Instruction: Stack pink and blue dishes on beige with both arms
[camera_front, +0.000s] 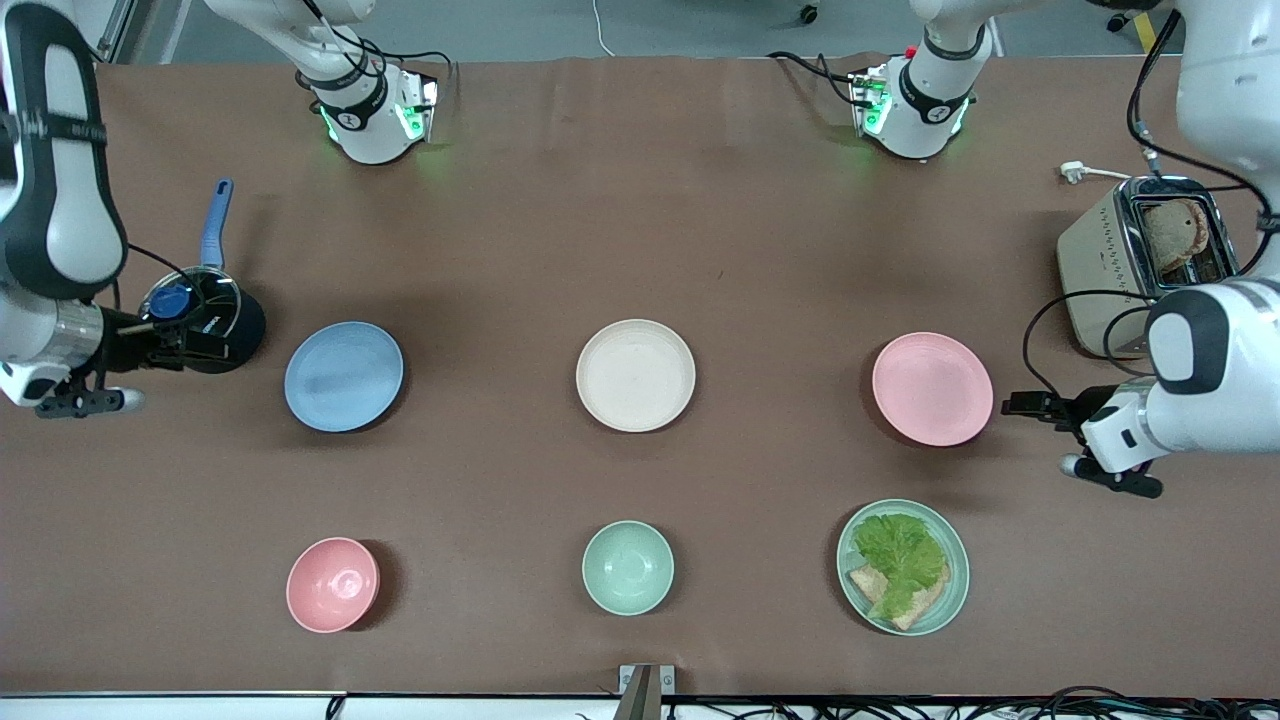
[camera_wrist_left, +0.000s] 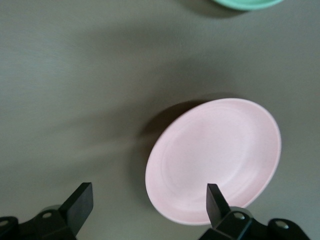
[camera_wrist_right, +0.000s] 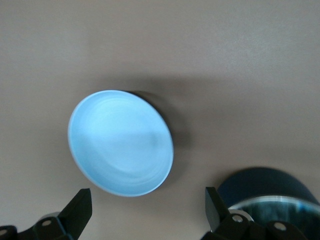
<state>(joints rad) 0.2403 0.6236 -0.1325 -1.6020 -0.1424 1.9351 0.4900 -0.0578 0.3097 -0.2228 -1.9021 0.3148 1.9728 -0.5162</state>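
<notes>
I should grab the blue plate by its thin rim (camera_front: 288, 376) with my right gripper next, because the blue plate's flat round side is wider than my open fingers.
The light blue plate (camera_front: 343, 376) lies toward the right arm's end of the table, the beige plate (camera_front: 635, 375) in the middle, and the pale pink plate (camera_front: 932, 388) toward the left arm's end. My left gripper (camera_front: 1022, 405) hovers open just beside the pink plate's rim. In the left wrist view the pink plate (camera_wrist_left: 215, 157) shows past the open left gripper (camera_wrist_left: 148, 205), with one finger over its edge. My right gripper (camera_front: 200, 345) hangs open over a dark pot, beside the blue plate. The right wrist view shows the blue plate (camera_wrist_right: 120, 142) ahead of the open right gripper (camera_wrist_right: 147, 210).
A dark pot (camera_front: 215, 318) with a blue handle stands next to the blue plate. A toaster (camera_front: 1150, 260) holding bread sits near the left arm. Nearer the camera are a pink bowl (camera_front: 332, 584), a mint bowl (camera_front: 627, 567) and a mint plate (camera_front: 955, 590) with lettuce and bread.
</notes>
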